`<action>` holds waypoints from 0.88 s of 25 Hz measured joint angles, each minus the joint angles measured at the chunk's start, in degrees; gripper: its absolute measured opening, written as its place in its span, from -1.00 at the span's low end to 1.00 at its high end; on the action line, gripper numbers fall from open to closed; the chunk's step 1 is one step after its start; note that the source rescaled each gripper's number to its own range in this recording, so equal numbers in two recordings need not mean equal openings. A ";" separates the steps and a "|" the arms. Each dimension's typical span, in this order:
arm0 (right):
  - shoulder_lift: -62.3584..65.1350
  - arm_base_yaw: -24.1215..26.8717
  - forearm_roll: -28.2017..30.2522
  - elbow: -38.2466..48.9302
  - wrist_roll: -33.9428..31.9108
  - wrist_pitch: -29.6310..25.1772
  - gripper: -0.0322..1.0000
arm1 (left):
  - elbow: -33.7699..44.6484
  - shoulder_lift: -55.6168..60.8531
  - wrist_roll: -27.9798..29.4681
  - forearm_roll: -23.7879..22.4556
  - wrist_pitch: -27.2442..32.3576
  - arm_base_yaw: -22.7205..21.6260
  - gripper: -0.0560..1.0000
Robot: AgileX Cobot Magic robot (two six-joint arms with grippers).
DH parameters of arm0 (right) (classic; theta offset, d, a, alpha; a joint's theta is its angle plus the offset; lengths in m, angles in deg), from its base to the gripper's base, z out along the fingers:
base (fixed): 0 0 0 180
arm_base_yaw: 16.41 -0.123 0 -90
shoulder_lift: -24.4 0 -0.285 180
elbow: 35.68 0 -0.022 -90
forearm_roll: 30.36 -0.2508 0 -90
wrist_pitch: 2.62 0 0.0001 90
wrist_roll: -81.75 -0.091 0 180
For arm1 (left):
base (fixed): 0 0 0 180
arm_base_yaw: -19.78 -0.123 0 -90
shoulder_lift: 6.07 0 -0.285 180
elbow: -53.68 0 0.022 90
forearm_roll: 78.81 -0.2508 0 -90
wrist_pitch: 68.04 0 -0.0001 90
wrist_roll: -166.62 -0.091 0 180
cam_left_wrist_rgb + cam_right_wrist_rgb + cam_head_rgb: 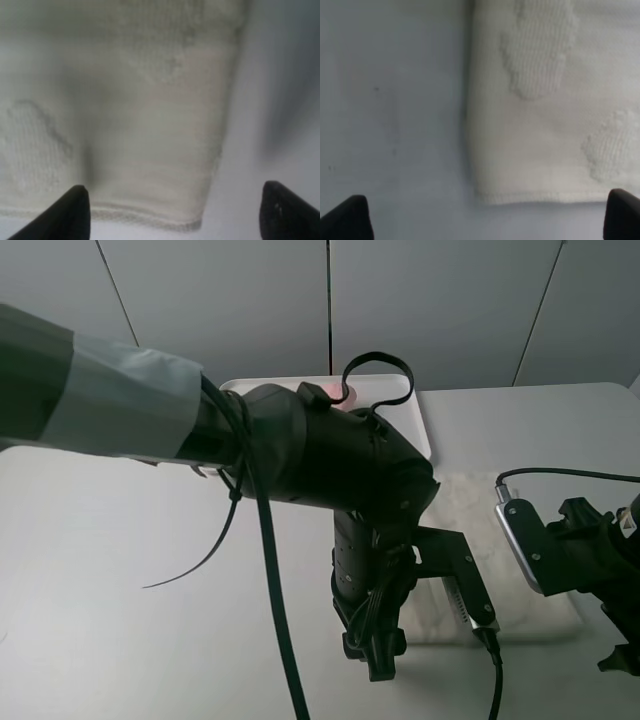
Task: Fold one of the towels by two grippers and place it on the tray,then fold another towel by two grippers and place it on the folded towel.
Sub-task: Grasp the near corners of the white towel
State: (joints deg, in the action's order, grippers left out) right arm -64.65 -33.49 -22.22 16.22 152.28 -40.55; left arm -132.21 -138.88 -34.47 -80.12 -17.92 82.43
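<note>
I need to grab the white patterned towel by its hemmed corner next with my right gripper, to fold it for the tray.
A white patterned towel lies flat on the table, right of centre. My left gripper hangs over its near left corner. In the left wrist view the towel corner lies between the open, empty fingertips. My right gripper is at the towel's near right corner. In the right wrist view that corner sits between its open, empty fingertips. The white tray stands at the back centre, mostly hidden by my left arm. No second towel shows clearly.
My left arm and its black cables block much of the exterior view's middle. A small pinkish patch shows on the tray behind the arm; I cannot tell what it is. Bare grey table spreads to the left.
</note>
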 joint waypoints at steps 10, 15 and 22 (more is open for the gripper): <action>-0.32 0.00 0.11 0.13 0.13 1.61 1.00 | 0.00 -1.79 0.00 -0.10 0.45 0.37 0.80; -0.32 0.00 0.11 3.22 0.53 4.16 1.00 | -0.12 -2.09 0.00 -0.20 0.45 0.37 0.80; -0.57 0.00 0.33 5.60 1.42 7.66 1.00 | -0.12 -2.09 0.00 -0.20 0.45 0.37 0.80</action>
State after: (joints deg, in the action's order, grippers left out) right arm -65.22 -33.49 -21.89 21.82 153.70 -32.89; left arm -132.34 -140.97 -34.47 -80.33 -17.47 82.79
